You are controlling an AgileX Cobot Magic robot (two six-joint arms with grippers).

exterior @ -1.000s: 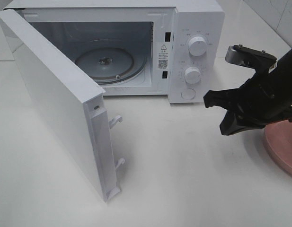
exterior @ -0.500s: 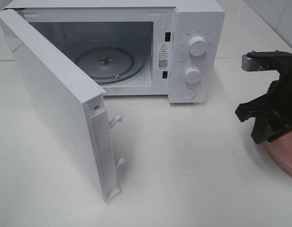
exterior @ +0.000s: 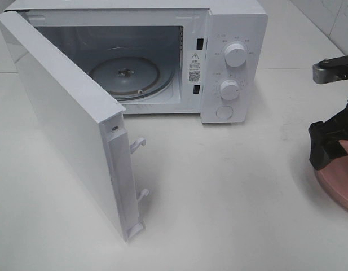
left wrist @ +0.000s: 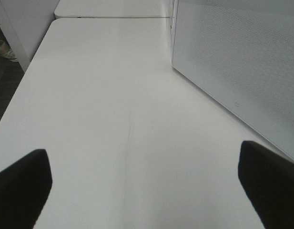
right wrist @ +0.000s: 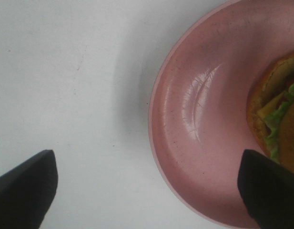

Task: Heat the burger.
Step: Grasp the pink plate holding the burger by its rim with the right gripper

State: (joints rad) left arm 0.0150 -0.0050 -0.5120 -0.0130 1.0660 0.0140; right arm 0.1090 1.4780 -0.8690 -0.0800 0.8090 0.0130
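Next, my right gripper grabs the plate by its bare rim (right wrist: 158,157), since the burger (right wrist: 279,110) sits loose on the wide pink plate.
The burger (right wrist: 279,110) lies on a pink plate (right wrist: 199,119); only its edge shows in the right wrist view, with brown bun and green lettuce. It is outside the exterior view. My right gripper (right wrist: 147,191) hangs over the plate's near rim, open, with nothing held between its fingers (right wrist: 25,183). In the exterior view the right arm (exterior: 331,138) stands at the far right above the plate (exterior: 338,183). The white microwave (exterior: 233,62) has its door (exterior: 66,124) swung wide open and its glass turntable (exterior: 126,73) bare. My left gripper (left wrist: 144,186) is open above the bare tabletop.
The open door juts toward the table's front left, with two latch hooks (exterior: 139,144) on its edge. In the left wrist view the door's meshed panel (left wrist: 242,62) runs alongside the left gripper. Two knobs (exterior: 235,55) and a button (exterior: 224,112) sit on the control panel.
My right arm has swung right, away from the microwave's front to above the pink plate, and its jaws have stayed open. The left gripper, door and plate stay as they were.
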